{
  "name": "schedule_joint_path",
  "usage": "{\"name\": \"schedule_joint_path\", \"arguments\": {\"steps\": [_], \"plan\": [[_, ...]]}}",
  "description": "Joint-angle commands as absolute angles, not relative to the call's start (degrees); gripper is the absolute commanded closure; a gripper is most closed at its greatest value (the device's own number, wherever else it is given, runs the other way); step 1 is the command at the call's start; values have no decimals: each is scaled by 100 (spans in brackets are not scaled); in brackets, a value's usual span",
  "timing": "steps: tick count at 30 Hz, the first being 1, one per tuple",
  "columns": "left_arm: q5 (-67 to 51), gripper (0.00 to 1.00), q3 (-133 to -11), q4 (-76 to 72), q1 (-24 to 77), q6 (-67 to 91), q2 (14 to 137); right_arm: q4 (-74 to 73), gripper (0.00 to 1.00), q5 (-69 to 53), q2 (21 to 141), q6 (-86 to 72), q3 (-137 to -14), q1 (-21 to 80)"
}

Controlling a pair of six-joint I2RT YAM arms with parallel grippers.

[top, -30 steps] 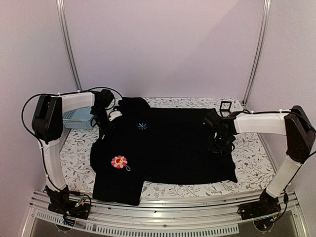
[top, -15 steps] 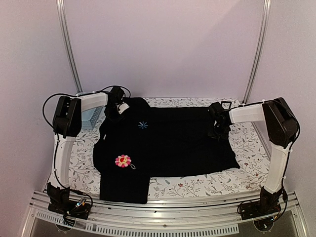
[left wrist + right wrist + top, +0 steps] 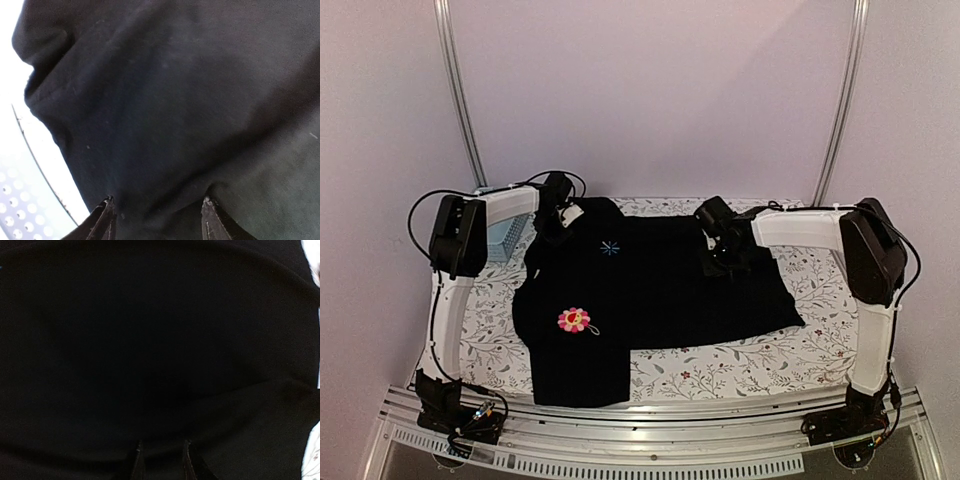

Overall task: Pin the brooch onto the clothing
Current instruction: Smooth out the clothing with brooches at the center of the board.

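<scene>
My right gripper should next grab the clothing (image 3: 150, 340) near its right corner (image 3: 162, 455) on the side closest to my base, so that the fabric can be pulled smooth.
The clothing (image 3: 660, 290), a black short-sleeved shirt, lies spread over the table with a light-blue star emblem (image 3: 610, 248) on its chest. The brooch (image 3: 574, 319), a pink flower with a yellowish centre, rests on the shirt's near-left part, far from both grippers. My left gripper (image 3: 552, 222) is at the shirt's far-left corner. In the left wrist view its jaws (image 3: 158, 202) stand wide with the clothing (image 3: 175, 100) lying loose beneath them. My right gripper (image 3: 720, 258) hangs over the shirt's far-right area, its jaws (image 3: 161, 442) a little apart above dark clothing (image 3: 150, 340).
A pale blue perforated basket (image 3: 505, 238) stands at the far left behind the left arm, and its wall shows in the left wrist view (image 3: 10, 220). The floral tablecloth (image 3: 720, 362) shows around the shirt. Metal frame poles rise at both back corners.
The right gripper has slid left across the shirt's far edge and its jaws have parted a little. The shirt and brooch have shifted slightly right and back. The left arm lowered and reached farther back.
</scene>
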State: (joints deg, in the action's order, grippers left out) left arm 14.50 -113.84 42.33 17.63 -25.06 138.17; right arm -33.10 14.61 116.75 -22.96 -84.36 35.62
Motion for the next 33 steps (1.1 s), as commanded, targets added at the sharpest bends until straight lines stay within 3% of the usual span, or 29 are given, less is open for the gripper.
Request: {"name": "schedule_joint_path", "arguments": {"steps": [1, 5, 7, 11, 20, 22, 25, 28, 33], "plan": [[849, 41, -11049, 4386, 1804, -2525, 13012, -2589, 66, 477, 10658, -853, -8347, 5220], [657, 40, -10477, 4432, 1800, -2543, 12459, -1786, 54, -1729, 10484, 687, -7725, 6205], [616, 40, -10116, 4391, 1796, -2564, 12190, -1469, 49, -2184, 10539, 1373, -7407, 6624], [495, 40, -9259, 4257, 1795, -2592, 11614, -1718, 45, -2524, 11052, 2275, -7581, 6939], [379, 40, -8359, 4122, 1793, -2605, 11058, -1951, 46, -2078, 12121, 3193, -7904, 7269], [362, 40, -8333, 4126, 1794, -2594, 11039, -1993, 50, -1920, 12230, 3138, -7901, 7281], [320, 40, -8332, 4131, 1796, -2589, 11039, -2042, 81, -1630, 12345, 2991, -7887, 7335], [338, 40, -8332, 4131, 1797, -2631, 11114, -2116, 98, -1703, 12233, 2949, -7784, 7517], [788, 40, -8270, 3935, 1808, -2763, 11597, -2178, 100, -2178, 11968, 2834, -7836, 7697]]}}
